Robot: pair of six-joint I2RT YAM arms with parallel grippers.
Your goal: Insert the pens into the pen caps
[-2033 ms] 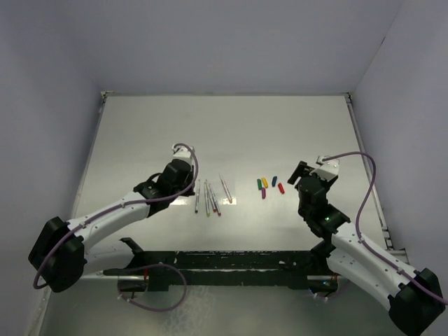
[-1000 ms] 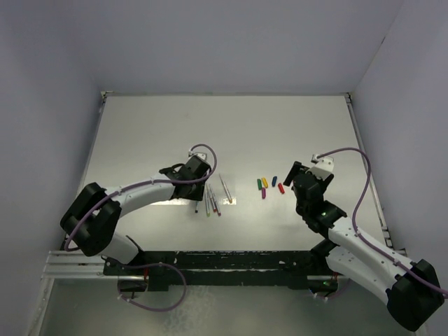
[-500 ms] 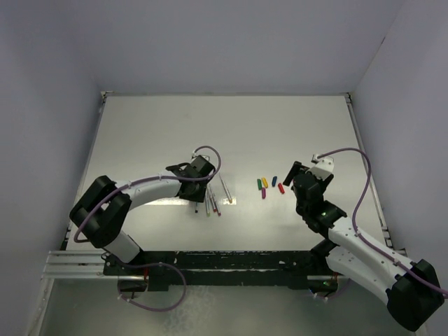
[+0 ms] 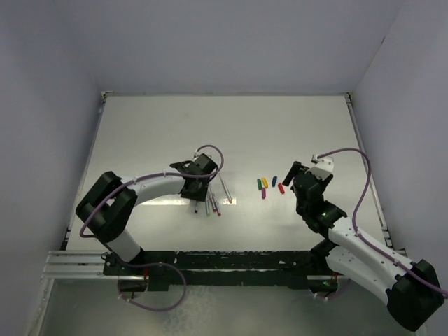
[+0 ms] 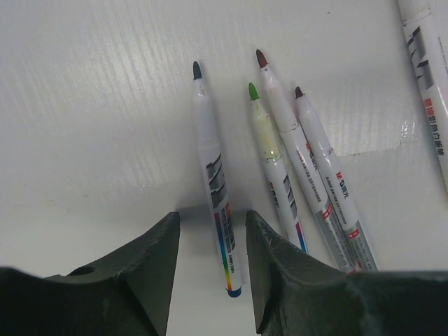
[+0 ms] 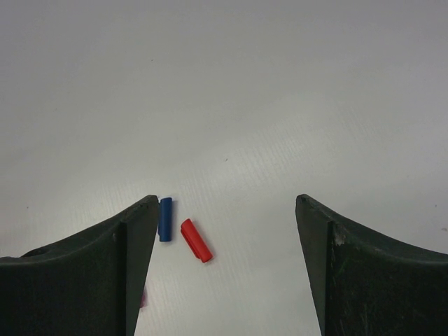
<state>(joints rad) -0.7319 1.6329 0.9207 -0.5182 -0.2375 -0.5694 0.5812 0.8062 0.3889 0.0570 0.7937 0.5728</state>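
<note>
The fingers meet their shadows on the tabletop in the left wrist view, so I need to close my left gripper on the blue-tipped pen.
Five whitish pens lie side by side on the table (image 4: 210,196). In the left wrist view I see the blue-tipped pen (image 5: 213,178), the green-tipped one (image 5: 269,161), a red-brown-tipped one (image 5: 294,140), a dark brown-tipped one (image 5: 329,182) and a fifth at the top right (image 5: 427,70). My left gripper (image 5: 212,259) is open, low over the table, with a finger on each side of the blue-tipped pen's rear end. The caps lie to the right: yellow (image 4: 259,183), green (image 4: 265,183), blue (image 4: 274,183), red (image 4: 281,187), magenta (image 4: 263,193). My right gripper (image 6: 224,238) is wide open above the blue cap (image 6: 165,219) and the red cap (image 6: 196,240).
The table is a bare white board with raised edges at the left (image 4: 91,154) and right (image 4: 364,154). Grey walls stand on three sides. The black rail (image 4: 231,262) with the arm bases runs along the near edge.
My left arm has swung right and come down over the pens, ending astride the blue-tipped pen. My right gripper shifted slightly toward the caps early on, then held still.
</note>
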